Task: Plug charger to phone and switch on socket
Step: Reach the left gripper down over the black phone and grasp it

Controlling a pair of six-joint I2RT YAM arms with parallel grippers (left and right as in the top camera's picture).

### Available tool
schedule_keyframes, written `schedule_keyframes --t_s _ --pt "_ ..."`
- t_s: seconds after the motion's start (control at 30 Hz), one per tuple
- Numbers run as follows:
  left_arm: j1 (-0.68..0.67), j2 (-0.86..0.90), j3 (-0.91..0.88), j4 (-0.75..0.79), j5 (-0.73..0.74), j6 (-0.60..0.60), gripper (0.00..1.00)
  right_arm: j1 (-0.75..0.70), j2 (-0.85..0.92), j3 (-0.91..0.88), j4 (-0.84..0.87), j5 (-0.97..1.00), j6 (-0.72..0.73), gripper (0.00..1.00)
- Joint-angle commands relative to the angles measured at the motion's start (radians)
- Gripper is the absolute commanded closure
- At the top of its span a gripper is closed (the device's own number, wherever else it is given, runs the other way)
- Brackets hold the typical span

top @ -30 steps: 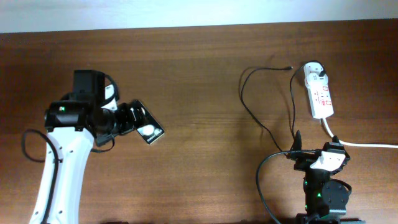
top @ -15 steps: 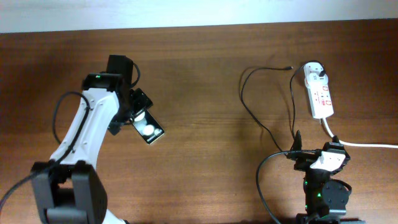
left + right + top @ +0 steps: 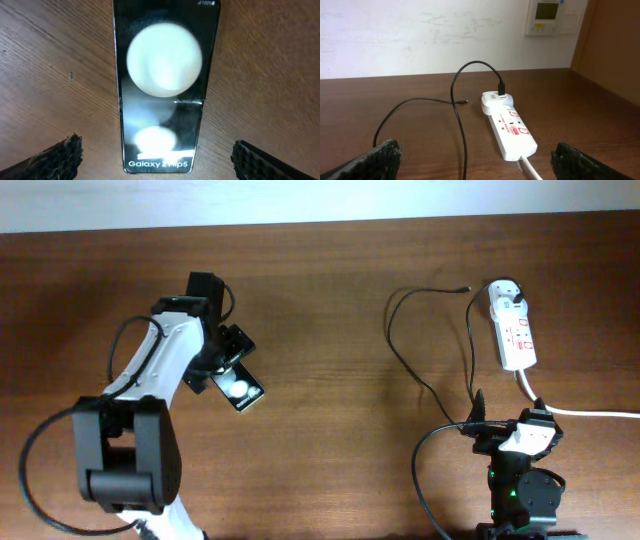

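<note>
My left gripper's fingers are still above the phone's top, so it is too early to close. My left gripper lowers first, then closes on the phone (image 3: 240, 390) (image 3: 161, 112).
The black phone (image 3: 240, 390) lies flat on the table left of centre; in the left wrist view (image 3: 162, 85) it shows two white circles and white lettering. My left gripper (image 3: 228, 352) is open, just behind the phone's near end, with a finger on each side and nothing held (image 3: 157, 160). The thin black charger cable (image 3: 395, 330) loops across the right side, its plug tip (image 3: 468, 288) free on the table, its white adapter (image 3: 506, 295) in the white socket strip (image 3: 517, 335). My right gripper (image 3: 510, 435) is open and empty near the front edge, facing the socket (image 3: 512, 132).
The socket's thick white cord (image 3: 585, 412) runs off to the right. The charger cable (image 3: 457, 115) lies on the table beyond my right fingers. A wall with a white thermostat (image 3: 555, 17) stands behind the table.
My left arm has swung away from the left and forward, bringing its gripper to the phone's near end. The phone, cable, socket and right arm have not moved.
</note>
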Motion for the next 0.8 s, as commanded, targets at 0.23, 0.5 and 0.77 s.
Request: schedule_keyframes --t_s 0.23,0.5,0.77 --pt "-0.003 0.129 0.017 0.051 -0.011 -0.012 0.01 -0.007 -0.006 -0.005 -0.009 -0.002 0.001 0.01" --pt "-0.003 0.149 -0.011 0.081 -0.018 -0.012 0.01 -0.007 -0.006 -0.005 -0.009 -0.002 0.001 0.01" --pt "-0.003 0.149 -0.028 0.097 -0.019 -0.012 0.03 -0.007 -0.006 -0.005 -0.009 -0.002 0.001 0.01"
